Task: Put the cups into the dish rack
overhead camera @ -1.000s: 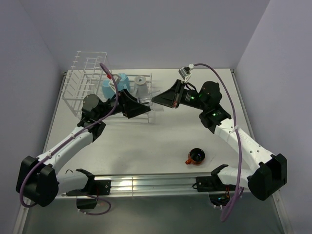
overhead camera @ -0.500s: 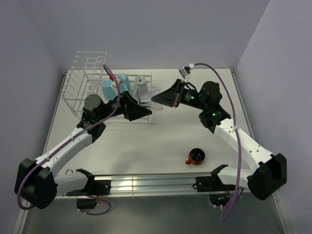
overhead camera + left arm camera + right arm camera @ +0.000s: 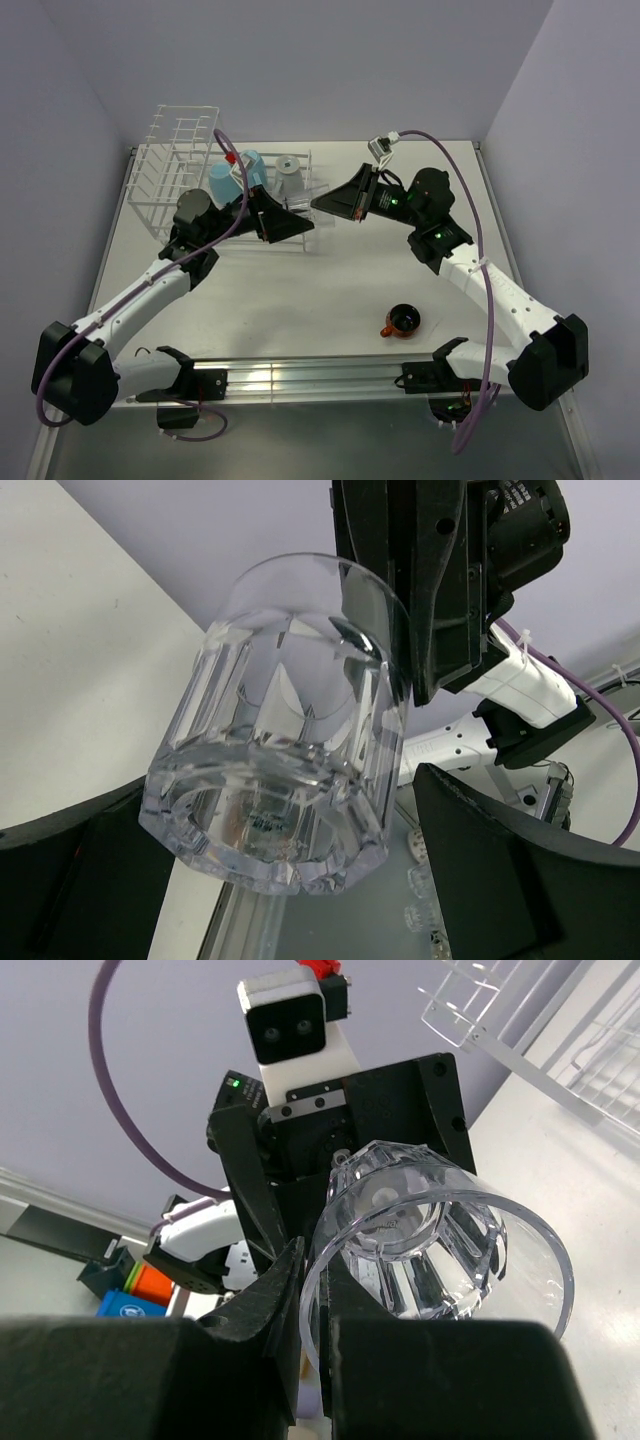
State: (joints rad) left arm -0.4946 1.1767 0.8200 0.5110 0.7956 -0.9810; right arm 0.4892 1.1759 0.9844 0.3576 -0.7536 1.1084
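Note:
I should close my left gripper on the tumbler's base (image 3: 300, 204) (image 3: 270, 810), because its fingers reach past the bottom edge of the base.
The clear glass tumbler (image 3: 304, 206) hangs on its side in mid-air between my two grippers, beside the dish rack (image 3: 176, 150). My right gripper (image 3: 320, 204) is shut on its rim, one finger inside and one outside (image 3: 322, 1290). My left gripper (image 3: 296, 226) is open, its fingers on either side of the tumbler's base (image 3: 270, 810), with a gap showing at the right finger (image 3: 470, 840). Two light blue mugs (image 3: 222, 181) (image 3: 252, 166) and a pale grey mug (image 3: 288, 176) stand upside down in the rack's low tray. The orange-red cup (image 3: 404, 321) stands on the table at the near right.
The rack's tall upright grid (image 3: 180, 135) is at the far left, against the left wall. A metal rail (image 3: 300, 375) runs along the table's near edge between the arm bases. The right arm's purple cable (image 3: 470, 190) loops over the right side.
My left gripper has moved a little right and down, closing in round the tumbler's base. The right gripper and the tumbler have hardly moved.

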